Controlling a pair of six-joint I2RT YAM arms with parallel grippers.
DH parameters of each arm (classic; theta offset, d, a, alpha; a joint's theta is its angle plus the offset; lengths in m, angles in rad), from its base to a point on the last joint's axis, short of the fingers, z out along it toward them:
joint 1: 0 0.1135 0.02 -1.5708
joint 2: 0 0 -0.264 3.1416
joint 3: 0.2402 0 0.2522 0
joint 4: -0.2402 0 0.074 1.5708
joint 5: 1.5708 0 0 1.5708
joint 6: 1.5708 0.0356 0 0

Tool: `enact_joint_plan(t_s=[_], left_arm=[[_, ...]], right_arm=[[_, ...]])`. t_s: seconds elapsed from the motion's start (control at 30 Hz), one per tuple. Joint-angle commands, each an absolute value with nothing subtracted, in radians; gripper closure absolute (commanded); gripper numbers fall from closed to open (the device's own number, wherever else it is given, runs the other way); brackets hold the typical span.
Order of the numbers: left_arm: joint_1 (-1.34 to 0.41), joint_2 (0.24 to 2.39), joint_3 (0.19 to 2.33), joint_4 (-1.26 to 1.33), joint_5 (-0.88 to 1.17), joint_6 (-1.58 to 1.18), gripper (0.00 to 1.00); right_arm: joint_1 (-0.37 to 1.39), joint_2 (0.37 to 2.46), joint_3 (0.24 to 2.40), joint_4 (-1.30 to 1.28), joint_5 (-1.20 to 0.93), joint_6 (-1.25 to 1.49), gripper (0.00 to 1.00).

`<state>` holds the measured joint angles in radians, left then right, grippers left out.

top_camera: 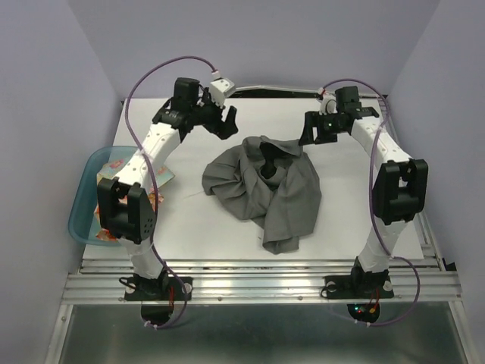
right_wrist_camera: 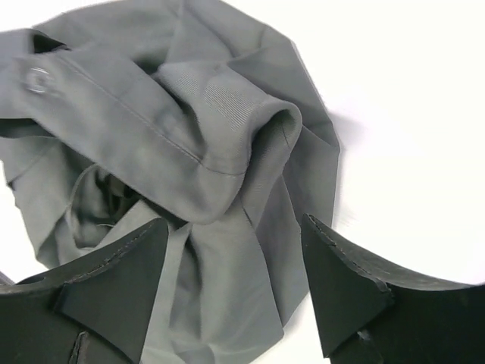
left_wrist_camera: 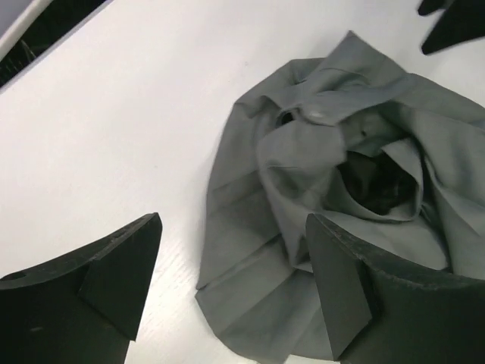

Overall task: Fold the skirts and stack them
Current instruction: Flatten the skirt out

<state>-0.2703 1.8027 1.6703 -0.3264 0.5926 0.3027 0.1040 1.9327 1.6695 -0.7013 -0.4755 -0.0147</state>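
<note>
My left gripper needs to pick up the dark grey skirt (top_camera: 265,189) next by the edge of its waist opening (top_camera: 256,146). Then the skirt can be spread flat for folding.
The dark grey skirt (top_camera: 265,189) lies crumpled in a heap in the middle of the white table, its waist opening facing up. It also shows in the left wrist view (left_wrist_camera: 326,189) and in the right wrist view (right_wrist_camera: 189,167). My left gripper (top_camera: 226,121) hangs open and empty above the table just off the heap's far left edge. My right gripper (top_camera: 312,130) hangs open and empty just off the heap's far right edge. A skirt with orange-red flowers (top_camera: 115,163) lies in the blue basin, mostly hidden by the left arm. The pastel floral skirt cannot be told apart.
The translucent blue basin (top_camera: 82,199) stands at the table's left edge, under the left arm. Purple walls close the table on the left, back and right. A metal rail (top_camera: 258,280) runs along the near edge.
</note>
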Motion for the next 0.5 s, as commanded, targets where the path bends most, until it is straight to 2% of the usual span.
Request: enact_joint_plan(t_s=[0.0, 0.07, 0.23, 0.33, 0.47], left_arm=[[-0.469, 1.662, 1.548, -0.385, 0.430, 0.400, 0.14], [-0.537, 1.652, 1.510, -0.388, 0.399, 0.384, 0.15], [-0.659, 1.709, 1.480, -0.440, 0.417, 0.431, 0.26], [-0.690, 1.761, 1.499, -0.468, 0.411, 0.472, 0.30], [-0.706, 1.821, 1.532, -0.466, 0.388, 0.500, 0.31]], right_arm=[[0.104, 1.839, 1.680, -0.629, -0.494, -0.012, 0.28], [0.104, 1.851, 1.678, -0.632, -0.526, -0.023, 0.30], [0.104, 1.894, 1.684, -0.630, -0.589, -0.086, 0.39], [0.126, 1.922, 1.715, -0.656, -0.598, -0.139, 0.41], [0.146, 1.960, 1.730, -0.658, -0.560, -0.173, 0.41]])
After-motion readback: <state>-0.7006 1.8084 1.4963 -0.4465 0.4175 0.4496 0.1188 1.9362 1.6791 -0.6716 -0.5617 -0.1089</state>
